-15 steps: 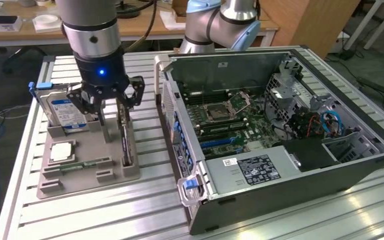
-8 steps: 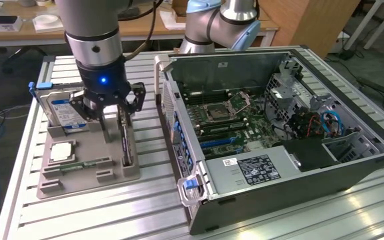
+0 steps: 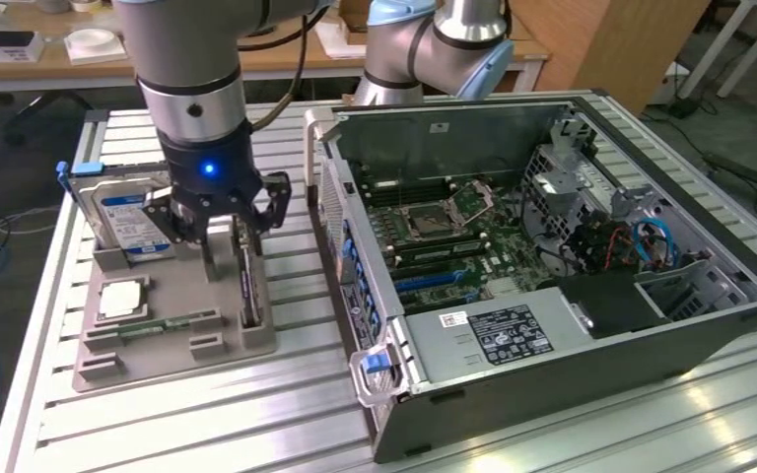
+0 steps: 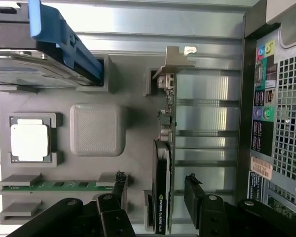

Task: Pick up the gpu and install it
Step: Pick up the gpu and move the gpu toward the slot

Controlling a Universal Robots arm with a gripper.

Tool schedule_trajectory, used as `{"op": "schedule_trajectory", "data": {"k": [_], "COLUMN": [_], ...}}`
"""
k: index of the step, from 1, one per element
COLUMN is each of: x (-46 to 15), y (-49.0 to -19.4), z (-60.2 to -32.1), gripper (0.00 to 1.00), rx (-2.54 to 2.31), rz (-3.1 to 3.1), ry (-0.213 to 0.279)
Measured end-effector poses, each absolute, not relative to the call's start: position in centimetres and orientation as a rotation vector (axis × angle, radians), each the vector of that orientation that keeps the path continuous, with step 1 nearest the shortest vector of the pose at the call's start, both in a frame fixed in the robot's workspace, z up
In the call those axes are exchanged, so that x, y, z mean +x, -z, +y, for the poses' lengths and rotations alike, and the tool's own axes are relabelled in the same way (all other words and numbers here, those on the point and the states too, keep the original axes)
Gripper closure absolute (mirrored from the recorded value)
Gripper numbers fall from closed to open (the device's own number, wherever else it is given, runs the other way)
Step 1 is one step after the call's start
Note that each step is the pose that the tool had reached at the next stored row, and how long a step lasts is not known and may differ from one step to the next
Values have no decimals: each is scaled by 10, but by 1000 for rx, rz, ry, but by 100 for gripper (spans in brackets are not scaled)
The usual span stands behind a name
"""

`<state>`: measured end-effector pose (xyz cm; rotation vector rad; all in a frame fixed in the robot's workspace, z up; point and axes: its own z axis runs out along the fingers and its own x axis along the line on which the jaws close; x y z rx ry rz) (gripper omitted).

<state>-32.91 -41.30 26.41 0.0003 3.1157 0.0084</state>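
Observation:
Uneven components line the GPU near its bracket, so my gripper should next grab the flat-sided black cover (image 4: 161,195) at its other end.
The gpu (image 3: 248,286) is a thin dark card standing on edge in a slot of the grey holder (image 3: 174,355), on the side nearest the case. In the wrist view the gpu (image 4: 161,207) runs from its metal bracket to a black face with green print. My gripper (image 3: 228,235) hangs over the card's middle, towards its near end. It is open, one finger on each side of the card. In the wrist view my gripper (image 4: 156,183) straddles the card, and a gap shows between each of the fingertips (image 4: 119,183) and the card.
The holder also carries a silver hard drive (image 3: 129,212) with a blue label, a square processor (image 3: 122,296) and a green memory stick (image 3: 169,323). The open computer case (image 3: 550,246) lies at the exterior view's right on the slatted metal table (image 3: 221,424). The base of my own arm (image 3: 432,49) stands behind.

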Motion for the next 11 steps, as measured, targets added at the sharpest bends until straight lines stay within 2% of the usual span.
{"op": "schedule_trajectory", "data": {"k": [11], "x": [-324], "y": [-254], "z": [-416], "gripper": [41], "rx": [40], "rz": [3115], "ry": [-8]}}
